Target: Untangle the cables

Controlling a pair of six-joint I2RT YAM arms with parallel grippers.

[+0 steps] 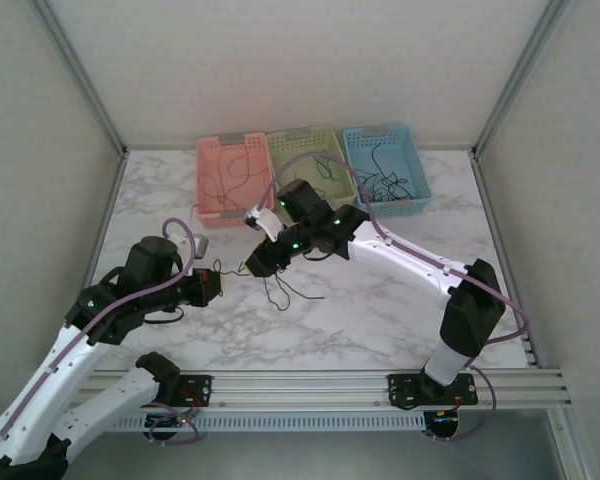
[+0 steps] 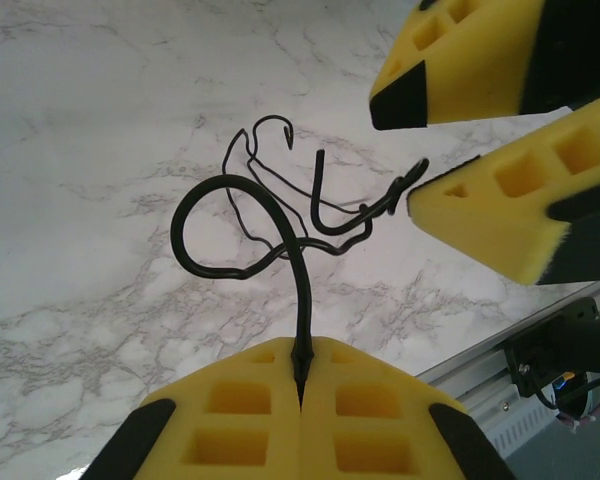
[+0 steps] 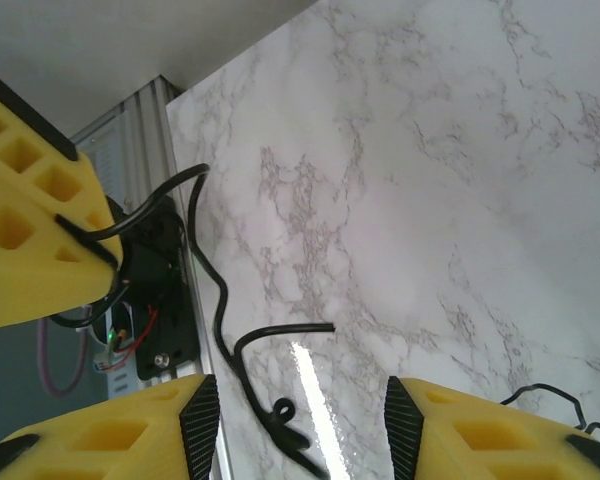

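My right gripper should take the black cable to the blue bin, so it next needs to grab the cable near its loose far end (image 1: 244,271) (image 3: 287,436), opposite my left gripper.
A tangle of thin black cables (image 2: 250,215) hangs just above the marble table between my two grippers; it is small in the top view (image 1: 280,285). My left gripper (image 2: 302,372) is shut on one thick black cable, pinched between its yellow pads. My right gripper (image 3: 300,430) stands open, and a black cable (image 3: 270,330) runs loose through the gap between its fingers. Seen from the left wrist, the right gripper (image 2: 405,150) sits around the tangle's far end, which lies against its lower finger (image 2: 500,215). From above, the left gripper (image 1: 216,283) and right gripper (image 1: 252,265) are close together.
Three baskets stand along the back wall: pink (image 1: 206,160), green (image 1: 276,150) and blue (image 1: 417,160), each with thin wires inside. The aluminium rail (image 1: 320,385) runs along the table's near edge. Side walls close in left and right.
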